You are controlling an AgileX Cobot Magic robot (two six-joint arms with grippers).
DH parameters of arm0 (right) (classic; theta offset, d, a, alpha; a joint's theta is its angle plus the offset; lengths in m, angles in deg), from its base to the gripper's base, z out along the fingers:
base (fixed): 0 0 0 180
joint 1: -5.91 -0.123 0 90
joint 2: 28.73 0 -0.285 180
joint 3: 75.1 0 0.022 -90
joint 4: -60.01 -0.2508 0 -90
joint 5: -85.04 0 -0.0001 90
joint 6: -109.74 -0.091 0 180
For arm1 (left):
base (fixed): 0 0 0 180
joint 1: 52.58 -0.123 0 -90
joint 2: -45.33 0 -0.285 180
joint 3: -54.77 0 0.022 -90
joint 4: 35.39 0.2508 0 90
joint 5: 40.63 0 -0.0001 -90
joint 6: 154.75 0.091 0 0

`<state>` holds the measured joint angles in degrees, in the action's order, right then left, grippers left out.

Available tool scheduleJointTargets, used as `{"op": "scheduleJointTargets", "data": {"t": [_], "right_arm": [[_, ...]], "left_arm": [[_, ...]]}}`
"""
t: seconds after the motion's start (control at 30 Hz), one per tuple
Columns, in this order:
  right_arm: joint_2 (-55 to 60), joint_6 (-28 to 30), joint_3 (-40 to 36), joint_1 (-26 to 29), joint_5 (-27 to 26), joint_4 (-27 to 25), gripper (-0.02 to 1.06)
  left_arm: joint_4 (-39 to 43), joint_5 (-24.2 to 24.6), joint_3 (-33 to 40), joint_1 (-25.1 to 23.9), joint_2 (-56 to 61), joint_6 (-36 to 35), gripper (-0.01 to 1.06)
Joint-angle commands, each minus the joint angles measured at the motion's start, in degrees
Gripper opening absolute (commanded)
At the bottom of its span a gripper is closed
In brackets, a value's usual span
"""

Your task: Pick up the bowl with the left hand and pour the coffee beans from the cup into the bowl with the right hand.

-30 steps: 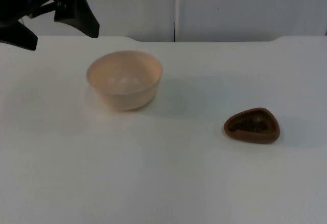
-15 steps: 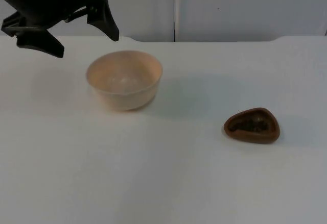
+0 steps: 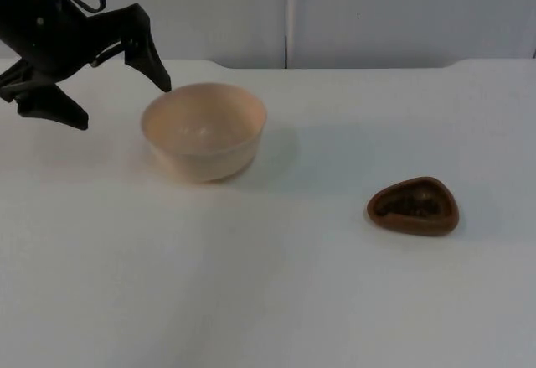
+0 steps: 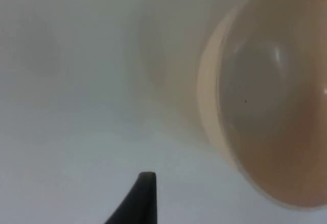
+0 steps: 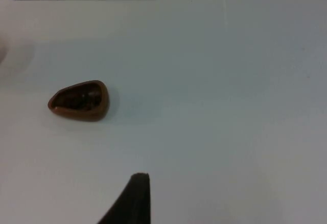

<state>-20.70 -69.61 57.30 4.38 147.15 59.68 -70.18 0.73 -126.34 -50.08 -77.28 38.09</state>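
I will next grab the thin side at the bowl's rim (image 3: 149, 126) with my left gripper, because the bowl (image 3: 203, 130) is too wide across for my fingers.
An empty peach-coloured bowl (image 3: 203, 130) stands upright on the white table, left of centre. My left gripper (image 3: 121, 104) hovers open just left of the bowl's rim, one finger near the far rim, the other out to the left, nothing held. The left wrist view has the bowl (image 4: 265, 106) close by. A small brown teardrop-shaped cup (image 3: 413, 207) with dark coffee beans inside sits at the right. My right gripper (image 5: 134, 199) waits back from the cup (image 5: 79, 100), well apart from it.
The white table (image 3: 276, 301) runs back to the grey partition wall (image 3: 377, 16), which has a vertical seam. Bare table lies between the bowl and the cup and along the front.
My left gripper has come in from the upper left corner and dropped down toward the bowl's left rim. Bowl and cup have stayed put.
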Motion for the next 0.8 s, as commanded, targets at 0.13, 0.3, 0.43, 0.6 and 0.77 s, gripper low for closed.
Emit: {"op": "scheduleJointTargets", "data": {"t": [0.13, 0.3, 0.43, 0.6, 0.77], "right_arm": [[-0.2, -0.3, 0.0, 0.3, -0.3, 0.3, 1.05], [-0.2, -0.3, 0.0, 0.3, -0.3, 0.3, 1.05], [-0.2, -0.3, 0.0, 0.3, -0.3, 0.3, 1.05], [-0.2, -0.3, 0.0, 0.3, -0.3, 0.3, 1.05], [-0.2, -0.3, 0.0, 0.3, -0.3, 0.3, 1.05]], "left_arm": [[-2.3, 1.8, -4.7, -0.2, -4.6, -0.2, 1.01], [-1.9, 3.1, -9.1, -0.2, -8.3, -2.2, 1.00], [-1.8, 2.4, -11.1, -0.2, -10.5, -4.2, 1.00], [-0.7, 1.5, -12.3, -0.3, -13.2, -6.0, 1.00], [0.4, 0.0, -12.2, -0.3, -14.3, -6.2, 1.00]]}}
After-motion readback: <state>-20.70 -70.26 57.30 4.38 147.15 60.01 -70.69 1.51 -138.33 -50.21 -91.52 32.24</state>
